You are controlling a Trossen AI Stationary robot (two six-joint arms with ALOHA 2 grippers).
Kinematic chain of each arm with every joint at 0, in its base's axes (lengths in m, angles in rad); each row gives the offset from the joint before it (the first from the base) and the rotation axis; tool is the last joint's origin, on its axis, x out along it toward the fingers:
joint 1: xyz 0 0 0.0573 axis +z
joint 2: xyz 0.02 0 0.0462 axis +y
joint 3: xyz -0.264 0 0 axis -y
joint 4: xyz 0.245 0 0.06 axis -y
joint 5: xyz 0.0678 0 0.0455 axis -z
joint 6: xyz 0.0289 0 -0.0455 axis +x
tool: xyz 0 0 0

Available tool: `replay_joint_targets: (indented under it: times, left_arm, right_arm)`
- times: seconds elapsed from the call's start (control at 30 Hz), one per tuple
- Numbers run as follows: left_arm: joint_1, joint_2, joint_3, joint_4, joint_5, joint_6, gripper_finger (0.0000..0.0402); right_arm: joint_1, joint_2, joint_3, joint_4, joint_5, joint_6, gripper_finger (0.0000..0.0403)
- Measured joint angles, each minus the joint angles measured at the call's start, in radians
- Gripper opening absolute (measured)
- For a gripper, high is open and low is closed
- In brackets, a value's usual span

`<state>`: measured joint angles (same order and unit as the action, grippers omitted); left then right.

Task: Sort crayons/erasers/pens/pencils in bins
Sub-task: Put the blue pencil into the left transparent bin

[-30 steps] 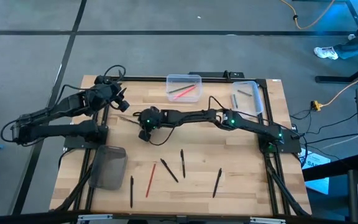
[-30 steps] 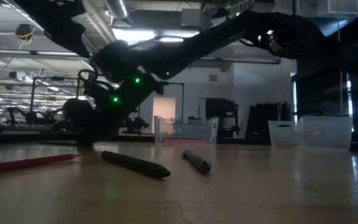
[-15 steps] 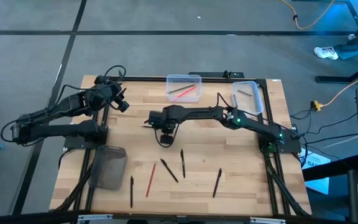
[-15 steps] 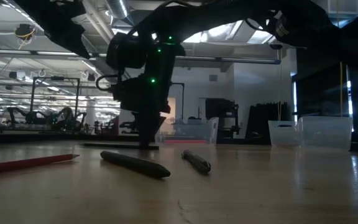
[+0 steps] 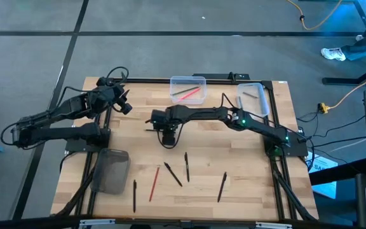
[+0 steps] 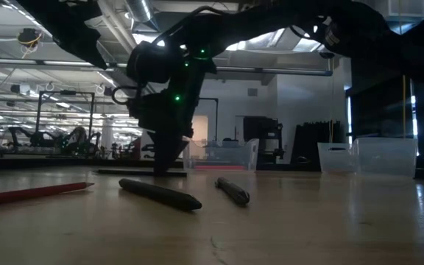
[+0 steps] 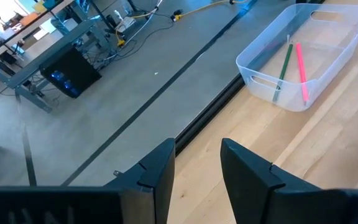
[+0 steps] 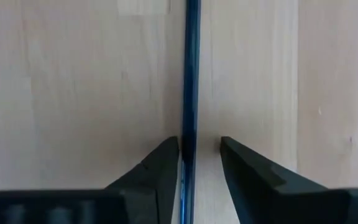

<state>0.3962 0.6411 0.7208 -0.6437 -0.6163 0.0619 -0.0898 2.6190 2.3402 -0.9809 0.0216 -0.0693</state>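
I need to grab the blue pencil by its body (image 8: 190, 134) next with my right gripper, so that it can be sorted into the clear bin with the pink stick.
My right gripper (image 5: 168, 131) points down at the table's middle. Its fingers stand narrowly apart on either side of a thin blue pencil (image 8: 191, 74), which lies flat on the wood and also shows in the low view (image 6: 131, 172). My left gripper (image 5: 126, 107) waits open and empty over the far left. One clear bin (image 5: 187, 89) at the far middle holds a pink and a green stick. A second clear bin (image 5: 253, 100) is at the far right. The dark grey bin (image 5: 111, 170) stands at the near left. My right gripper straddles the pencil's shaft (image 8: 190, 134) from above, fingers pointing down. One finger (image 8: 166, 168) has its inner side against the shaft. The other finger (image 8: 241, 171) stands a little apart from it. The pencil lies flat on the table.
Several loose sticks lie on the near half: a black one (image 5: 134, 194), a red one (image 5: 154, 183), and dark ones (image 5: 173, 173), (image 5: 186, 166), (image 5: 222, 186). In the low view two dark pens (image 6: 160, 194), (image 6: 232, 191) lie close to the camera.
My right gripper has gone toward the table's right edge, then a little toward the far edge. It has turned from slanting to pointing straight down. The pencil has slid along the table toward the right with it.
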Motion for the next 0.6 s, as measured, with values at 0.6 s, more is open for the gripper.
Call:
replay_joint_targets:
  times: [0.6]
  left_arm:
    - [0.000, 0.000, 0.000, 0.000, 0.000, 0.000, 0.0124]
  right_arm:
    - [-0.001, 0.033, 0.007, 0.129, -0.050, -0.017, 0.0049]
